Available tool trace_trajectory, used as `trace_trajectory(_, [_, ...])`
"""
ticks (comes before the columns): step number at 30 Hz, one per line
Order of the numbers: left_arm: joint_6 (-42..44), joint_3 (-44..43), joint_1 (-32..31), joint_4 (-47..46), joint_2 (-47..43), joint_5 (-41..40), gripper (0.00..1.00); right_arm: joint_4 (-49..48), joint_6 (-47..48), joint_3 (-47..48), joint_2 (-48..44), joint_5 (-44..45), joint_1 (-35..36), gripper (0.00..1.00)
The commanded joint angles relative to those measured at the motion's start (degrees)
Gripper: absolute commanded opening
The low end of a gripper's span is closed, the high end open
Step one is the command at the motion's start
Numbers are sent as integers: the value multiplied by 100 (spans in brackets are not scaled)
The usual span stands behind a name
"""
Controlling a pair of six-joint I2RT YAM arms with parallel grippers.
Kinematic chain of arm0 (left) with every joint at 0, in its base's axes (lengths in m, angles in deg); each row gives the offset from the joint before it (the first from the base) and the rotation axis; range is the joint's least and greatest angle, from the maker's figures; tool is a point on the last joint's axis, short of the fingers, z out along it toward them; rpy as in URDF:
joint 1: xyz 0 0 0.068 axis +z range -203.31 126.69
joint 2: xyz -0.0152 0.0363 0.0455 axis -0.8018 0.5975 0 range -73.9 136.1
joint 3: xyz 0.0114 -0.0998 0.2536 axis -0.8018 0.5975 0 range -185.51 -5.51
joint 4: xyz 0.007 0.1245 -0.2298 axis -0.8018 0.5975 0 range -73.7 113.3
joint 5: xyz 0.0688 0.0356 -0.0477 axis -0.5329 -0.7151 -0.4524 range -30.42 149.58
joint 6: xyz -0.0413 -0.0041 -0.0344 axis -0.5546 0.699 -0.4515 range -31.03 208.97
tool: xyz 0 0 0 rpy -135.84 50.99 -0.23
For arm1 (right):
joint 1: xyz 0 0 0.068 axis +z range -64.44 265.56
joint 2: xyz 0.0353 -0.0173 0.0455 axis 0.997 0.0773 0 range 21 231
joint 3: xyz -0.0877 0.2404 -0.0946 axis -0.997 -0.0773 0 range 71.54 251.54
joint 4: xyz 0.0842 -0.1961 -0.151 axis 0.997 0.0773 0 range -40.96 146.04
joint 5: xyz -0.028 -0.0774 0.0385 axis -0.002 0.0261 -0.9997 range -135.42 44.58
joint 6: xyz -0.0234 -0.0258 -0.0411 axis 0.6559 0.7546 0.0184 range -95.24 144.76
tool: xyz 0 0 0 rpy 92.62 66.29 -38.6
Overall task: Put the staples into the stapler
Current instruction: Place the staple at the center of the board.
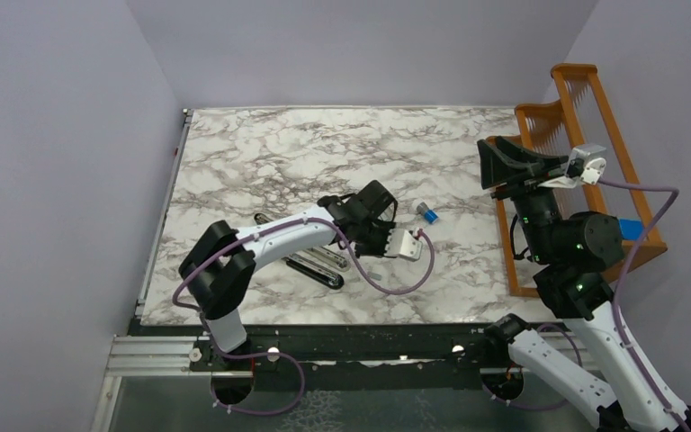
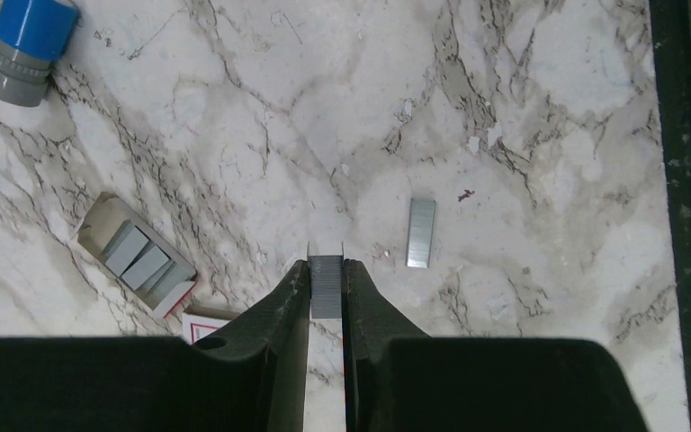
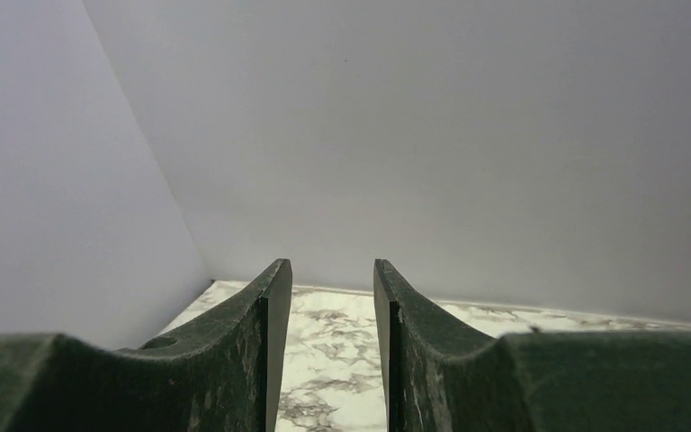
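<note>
The strip of staples is above the marble, off to the side of the second strip, and it would drop onto empty marble if I opened now. My left gripper should keep holding the strip and lower it about 7 cm first, then let go.
My left gripper [image 2: 326,265] is shut on a short silvery strip of staples [image 2: 327,292], held just above the marble table [image 2: 522,117]. A second strip of staples [image 2: 421,232] lies flat to its right. More staples sit in the small open white-and-red box [image 2: 139,258] on the left. In the top view the left gripper [image 1: 366,216] hovers mid-table. The long dark stapler [image 1: 313,266] lies opened out beside and partly under that forearm. My right gripper [image 1: 489,166] is raised at the right, away from everything. In its wrist view the right gripper [image 3: 331,265] is open and holds nothing.
A little blue-and-grey cylinder [image 2: 25,47] lies on the table right of the left gripper, the same cylinder [image 1: 427,213] in the top view. A wooden rack [image 1: 585,135] stands along the right edge behind the right arm. The table's dark near edge [image 2: 684,225] is close by.
</note>
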Motion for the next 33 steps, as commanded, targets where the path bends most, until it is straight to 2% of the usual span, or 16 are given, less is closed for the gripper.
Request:
trace_trajectory(1, [264,-477,-224,450,733,-490,6,141,59,-100,37,115,-9,43])
trace_trajectory(15, [176,-889,-473,708,1443,-1146,6,285,-74,-150,142,-69,-10,43])
trace_trajectory(21, [67,-840,-549,701,1542,-1392,15,275,-112,-146,211,-111,-10,43])
trace_trajectory(33, [65,-740,-593,699,1522,-1396,35,294,-164,-115,268,-164,-10,43])
